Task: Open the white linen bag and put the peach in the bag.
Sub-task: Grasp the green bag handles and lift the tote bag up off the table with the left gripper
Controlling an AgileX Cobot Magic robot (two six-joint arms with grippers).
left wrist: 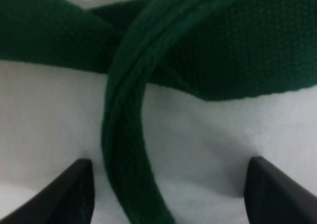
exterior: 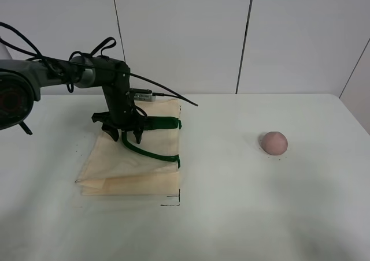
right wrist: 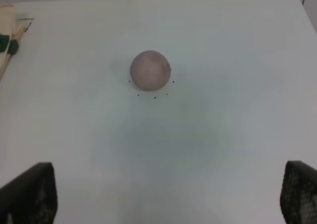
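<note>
My left gripper should close on the strap now, because both of its fingers reach down to the cloth on either side of the green strap (exterior: 125, 140).
The white linen bag (exterior: 130, 166) lies flat and folded on the left of the table, with its dark green strap handles (exterior: 151, 155) curling over its top. My left gripper (exterior: 124, 136) is open and points down onto the bag. In the left wrist view its fingers (left wrist: 74, 189) straddle one green strap (left wrist: 124, 149) lying on the cloth. The peach (exterior: 273, 142) sits alone on the table at the right. In the right wrist view the peach (right wrist: 150, 70) lies well ahead of my open, empty right gripper (right wrist: 168, 189). The right gripper is out of the exterior view.
A small black corner mark (exterior: 173, 202) is on the table at the bag's near right corner. Tiny black dots (right wrist: 154, 97) ring the peach. The bag's edge with a green tab (right wrist: 7, 43) shows in the right wrist view. White wall panels stand behind the table.
</note>
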